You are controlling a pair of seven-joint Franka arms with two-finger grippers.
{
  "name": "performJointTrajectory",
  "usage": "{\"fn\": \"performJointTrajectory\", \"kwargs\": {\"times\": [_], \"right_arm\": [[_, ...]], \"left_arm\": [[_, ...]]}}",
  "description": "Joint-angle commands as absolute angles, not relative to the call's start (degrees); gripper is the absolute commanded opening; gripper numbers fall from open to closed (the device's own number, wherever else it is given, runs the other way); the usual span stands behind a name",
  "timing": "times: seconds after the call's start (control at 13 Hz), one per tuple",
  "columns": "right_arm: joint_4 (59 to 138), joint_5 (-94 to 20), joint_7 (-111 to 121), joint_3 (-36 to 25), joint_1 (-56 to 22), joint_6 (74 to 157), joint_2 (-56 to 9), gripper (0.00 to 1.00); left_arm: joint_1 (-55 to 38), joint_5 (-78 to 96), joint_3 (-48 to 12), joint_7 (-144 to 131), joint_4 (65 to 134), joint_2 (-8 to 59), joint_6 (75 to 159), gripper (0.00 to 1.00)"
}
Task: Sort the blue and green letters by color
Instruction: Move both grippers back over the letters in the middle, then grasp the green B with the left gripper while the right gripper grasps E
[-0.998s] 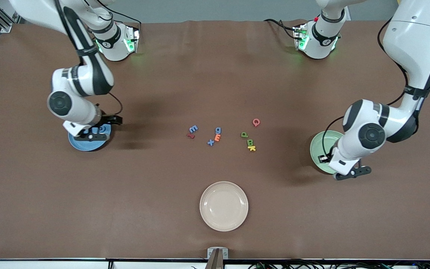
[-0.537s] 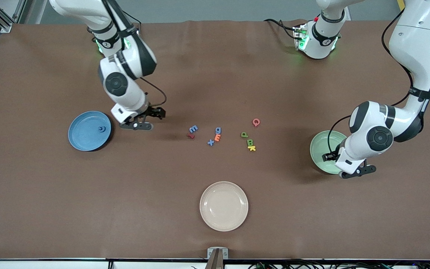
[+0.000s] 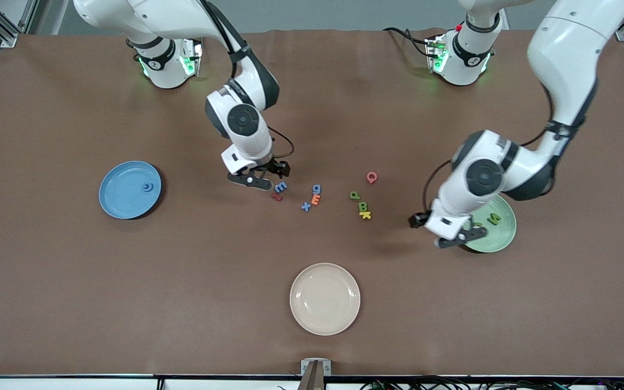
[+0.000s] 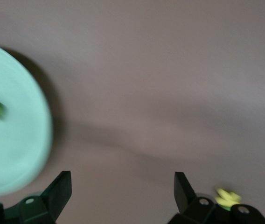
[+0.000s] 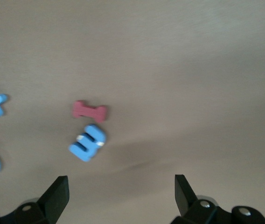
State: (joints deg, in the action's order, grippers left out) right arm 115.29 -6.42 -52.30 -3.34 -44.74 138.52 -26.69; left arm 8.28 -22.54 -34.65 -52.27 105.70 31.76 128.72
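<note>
The right gripper isn't ready to close on the blue E [image 3: 280,186] yet: its fingers are short of the E and would miss it if they closed now, so the gripper needs to lower about 4 cm and move about 4 cm across toward the E first.
Loose letters lie mid-table: a blue E [image 3: 280,187], a blue g [image 3: 316,189], a blue x [image 3: 305,206] and two green letters [image 3: 355,195] [image 3: 363,206]. My right gripper [image 3: 266,176] is open and empty, low over the table beside the blue E [image 5: 87,142]. My left gripper [image 3: 442,230] is open and empty, by the pale green plate's [image 3: 501,238] edge. That plate [image 4: 16,140] holds a green letter [image 3: 493,219]. The blue plate [image 3: 122,189] holds a blue letter [image 3: 147,187].
A red letter [image 3: 276,197], an orange E [image 3: 316,200], a yellow K [image 3: 365,215] and a pink ring-shaped letter [image 3: 371,177] lie among the task letters. A cream plate [image 3: 325,298] sits nearer the front camera.
My right arm swung from the blue plate to the letter cluster, leaving a blue letter on that plate. My left arm moved off the green plate toward the letters, uncovering a green letter.
</note>
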Motion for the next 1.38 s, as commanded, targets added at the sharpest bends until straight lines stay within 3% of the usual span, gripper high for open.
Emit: {"fn": "performJointTrajectory", "kwargs": {"times": [0.0, 0.23, 0.77, 1.0, 1.3], "right_arm": [[109.6, -6.6, -54.5, -4.0, -45.5, 138.9, -32.0, 1.00], [108.6, -6.4, -55.5, -4.0, -46.2, 144.1, -35.8, 0.99], [107.8, -6.2, -55.5, -4.2, -46.2, 144.3, -36.8, 0.92], [108.3, -6.2, -55.5, -4.2, -46.4, 144.0, -36.7, 0.83], [109.0, -6.2, -55.4, -4.2, -46.3, 143.7, -36.7, 0.60]], "left_arm": [[1.7, -23.4, -34.2, -61.2, 102.1, 35.0, 127.6, 0.91], [-2.5, -23.3, -33.9, -62.8, 100.3, 37.9, 128.1, 0.73], [-9.7, -23.3, -29.7, -71.0, 100.2, 41.6, 133.1, 0.57], [-10.5, -23.2, -29.0, -71.2, 99.5, 42.6, 133.1, 0.52], [-10.6, -23.2, -29.0, -71.2, 98.4, 44.6, 133.2, 0.50]]}}
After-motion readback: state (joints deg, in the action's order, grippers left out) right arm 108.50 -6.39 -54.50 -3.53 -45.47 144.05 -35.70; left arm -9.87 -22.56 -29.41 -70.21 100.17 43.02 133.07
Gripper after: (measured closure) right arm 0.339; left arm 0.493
